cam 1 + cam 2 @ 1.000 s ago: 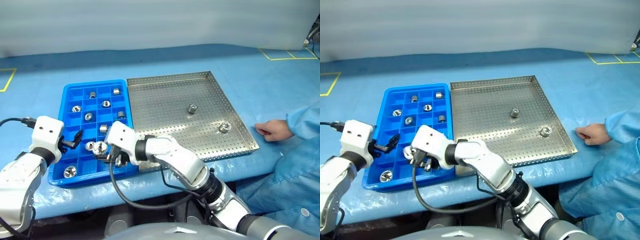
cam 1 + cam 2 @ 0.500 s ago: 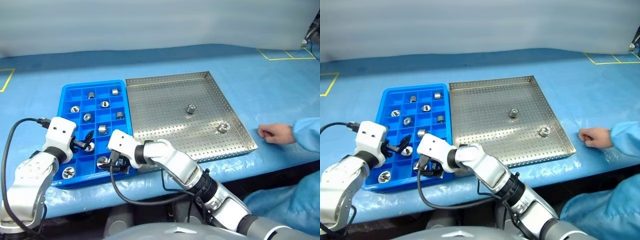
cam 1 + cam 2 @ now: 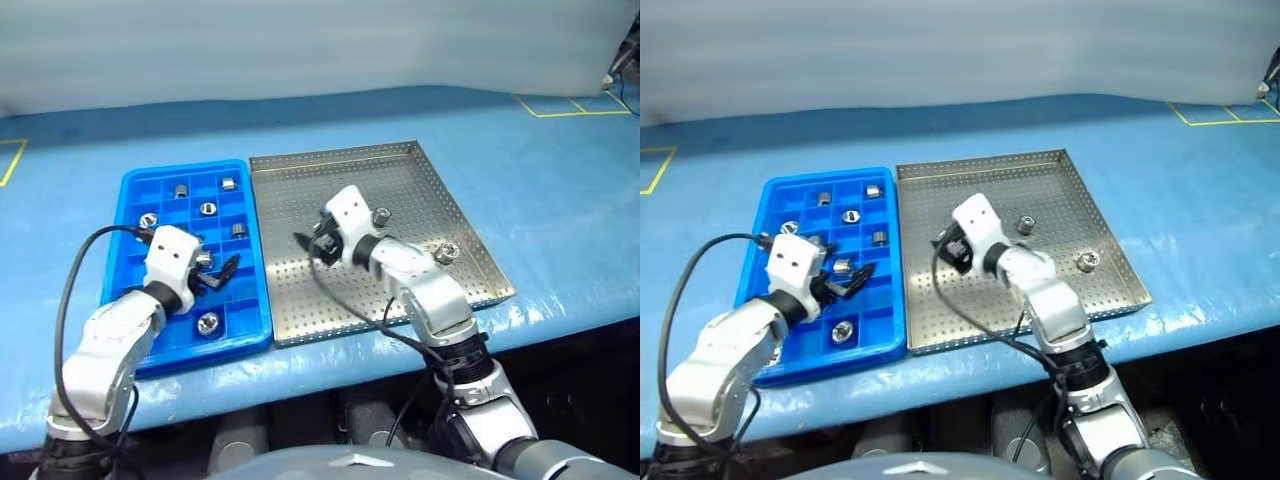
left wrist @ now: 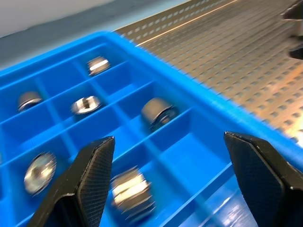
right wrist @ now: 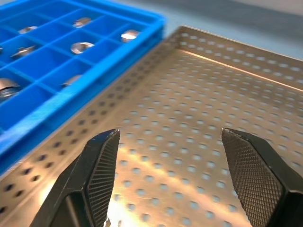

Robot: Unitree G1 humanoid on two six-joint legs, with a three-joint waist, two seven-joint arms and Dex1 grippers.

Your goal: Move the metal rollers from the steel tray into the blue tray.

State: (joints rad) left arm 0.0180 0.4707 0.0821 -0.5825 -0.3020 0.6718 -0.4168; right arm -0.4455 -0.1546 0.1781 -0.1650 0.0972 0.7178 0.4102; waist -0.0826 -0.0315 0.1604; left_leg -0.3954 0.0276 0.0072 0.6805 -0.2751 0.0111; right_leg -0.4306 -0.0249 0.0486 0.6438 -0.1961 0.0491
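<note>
The middle metal roller needs to go into the blue tray, so my right gripper should next grab the roller by its curved side [image 3: 381, 216].
The blue tray [image 3: 185, 167] lies left of the steel tray [image 3: 300, 200], and the two touch. Two metal rollers rest on the steel tray's perforated floor, one near the middle [image 3: 381, 215] and one by the right rim [image 3: 447, 252]. Several more rollers sit in the blue tray's compartments, one of them in a front compartment [image 3: 208, 323]. My right gripper [image 3: 307, 246] hovers open and empty over the steel tray's left half, left of the middle roller. My left gripper [image 3: 222, 274] hangs open and empty over the blue tray's right side, its fingers [image 4: 97, 175] wide over the compartments.
A blue cover spreads over the table, with yellow tape marks at the far right [image 3: 560, 105] and at the left edge [image 3: 10, 160]. The table's front edge runs just below both trays. A black cable [image 3: 75, 265] loops off my left wrist.
My right gripper opened, left a roller in a front compartment of the blue tray and swung right over the steel tray. My left gripper moved right over the blue tray. The person's hand has left the view.
</note>
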